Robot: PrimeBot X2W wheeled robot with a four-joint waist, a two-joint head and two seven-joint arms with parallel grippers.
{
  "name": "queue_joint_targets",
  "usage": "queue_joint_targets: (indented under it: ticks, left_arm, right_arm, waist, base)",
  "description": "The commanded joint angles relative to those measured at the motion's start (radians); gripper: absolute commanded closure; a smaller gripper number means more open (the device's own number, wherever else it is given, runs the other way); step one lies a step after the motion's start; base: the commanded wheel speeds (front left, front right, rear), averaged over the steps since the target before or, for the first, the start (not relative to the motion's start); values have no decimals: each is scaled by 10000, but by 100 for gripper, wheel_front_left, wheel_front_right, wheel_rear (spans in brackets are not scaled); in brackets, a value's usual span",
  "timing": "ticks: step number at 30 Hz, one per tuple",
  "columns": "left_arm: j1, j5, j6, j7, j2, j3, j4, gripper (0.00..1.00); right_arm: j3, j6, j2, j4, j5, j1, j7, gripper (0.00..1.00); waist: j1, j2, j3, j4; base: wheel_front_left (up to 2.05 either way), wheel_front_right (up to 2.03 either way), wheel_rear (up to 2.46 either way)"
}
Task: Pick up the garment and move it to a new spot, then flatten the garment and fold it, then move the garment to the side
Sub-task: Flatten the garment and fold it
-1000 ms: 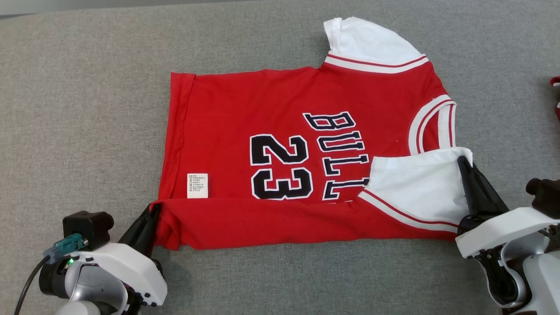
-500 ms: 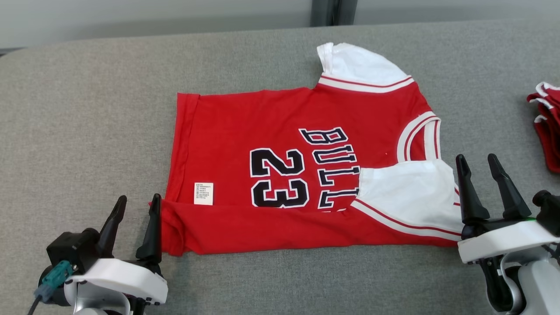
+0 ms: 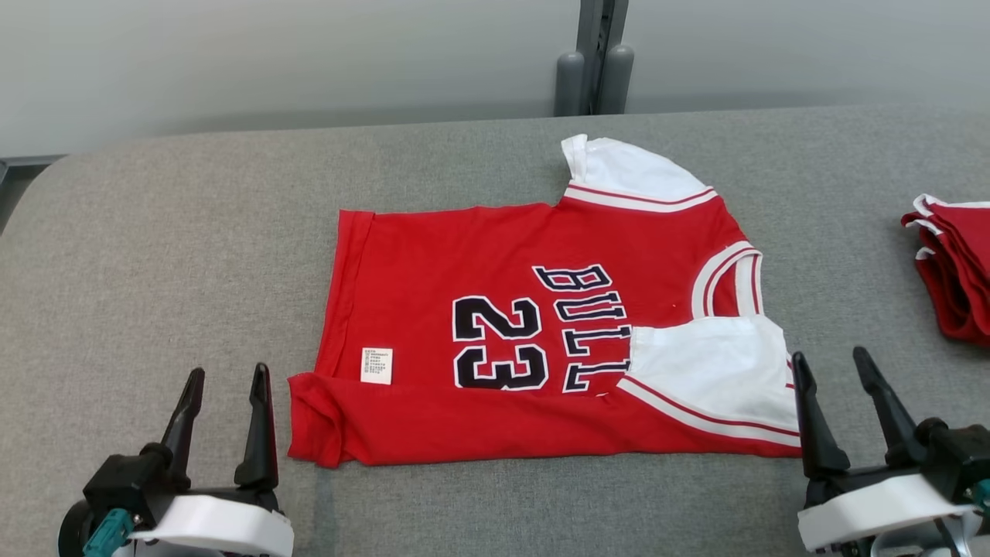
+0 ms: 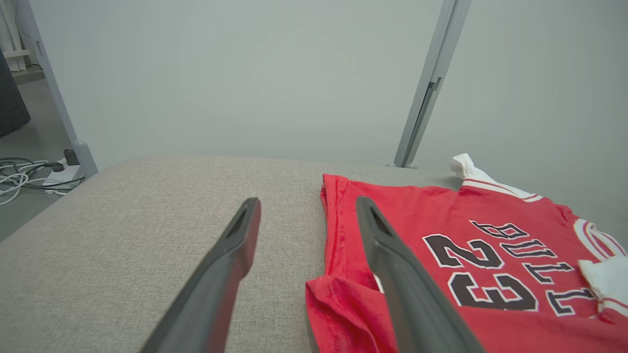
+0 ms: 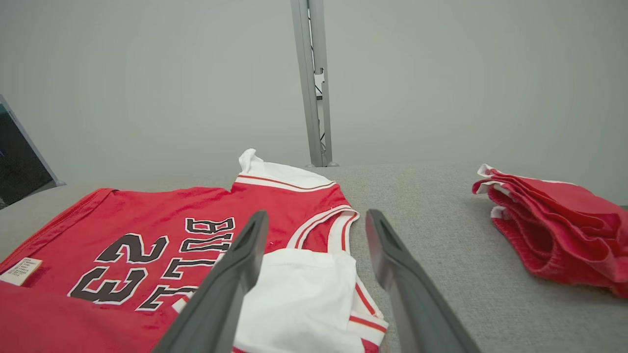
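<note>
The left gripper pinches the jersey by its folded-over hem corner (image 3: 353, 221) next, where the edge of the hem stands up, since the jersey's printed body (image 3: 501, 316) lies flat on the cushion.
The garment (image 3: 495, 255) is a red jersey with white sleeves and a black "23", lying on the grey cushion with its near long edge folded over toward the middle. It appears too in the left wrist view, garment (image 4: 431, 220), and the right wrist view, garment (image 5: 147, 215). My left gripper (image 3: 224, 379) stands open just off the hem corner at the lower left, holding nothing, left gripper (image 4: 306, 208). My right gripper (image 3: 829, 362) stands open beside the folded white sleeve (image 3: 711, 363) at the lower right, right gripper (image 5: 316, 220).
A stack of folded red and white clothes (image 3: 955, 271) lies at the right edge of the cushion, clothes (image 5: 554, 220). A grey metal post (image 3: 595, 58) rises behind the cushion against a pale wall. Cables (image 4: 29, 174) lie on the floor past the cushion's left end.
Both grippers opened, let go of the garment's near edge, and drew back toward me. The folded edge stays lying on the jersey. The camera has tilted up, showing the wall.
</note>
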Motion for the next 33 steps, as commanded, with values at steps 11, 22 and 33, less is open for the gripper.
queue_joint_targets:
  ticks: [11,22,33]
  left_arm:
    - [229,-6,69,256,137,-185,185,0]
    - [62,79,-85,572,190,-556,147,0]
    - [-106,-143,-491,924,-188,-1259,1507,0]
  right_arm:
    - [-118,5,202,-405,-59,437,336,0]
    - [-301,5,264,-147,-35,295,484,0]
    - [-452,5,328,2029,203,-77,213,0]
  waist:
    - [0,-1,-209,-143]
    - [0,-1,-8,-46]
    - [0,-1,743,43]
  base:
    - [0,0,0]
    - [0,0,0]
    - [0,0,0]
